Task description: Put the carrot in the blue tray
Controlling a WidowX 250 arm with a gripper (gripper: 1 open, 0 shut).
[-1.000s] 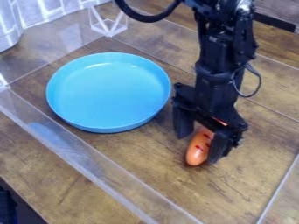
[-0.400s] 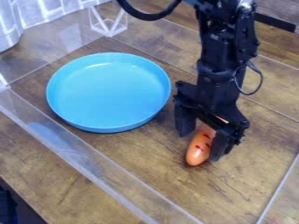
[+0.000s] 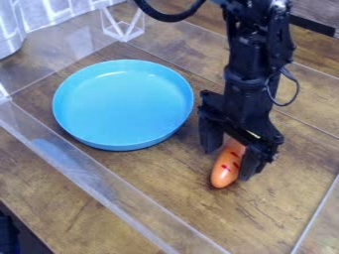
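Observation:
The carrot has to go in the blue tray (image 3: pixel 122 102). My gripper needs to grab the carrot by the middle of its orange body (image 3: pixel 232 157) next.
The orange toy carrot (image 3: pixel 225 170) lies on the wooden table to the right of the blue tray (image 3: pixel 122 102), its far end tucked between my fingers. My gripper (image 3: pixel 235 153) points straight down over it, low at the table, with its black jaws open on either side of the carrot's upper part. The carrot's far end is hidden behind the gripper. The round blue tray is empty and sits about a hand's width to the left.
A clear plastic sheet or barrier (image 3: pixel 79 164) runs along the table's near-left side. A wire-frame object (image 3: pixel 126 22) stands at the back. The arm's black cable (image 3: pixel 282 84) hangs beside the wrist.

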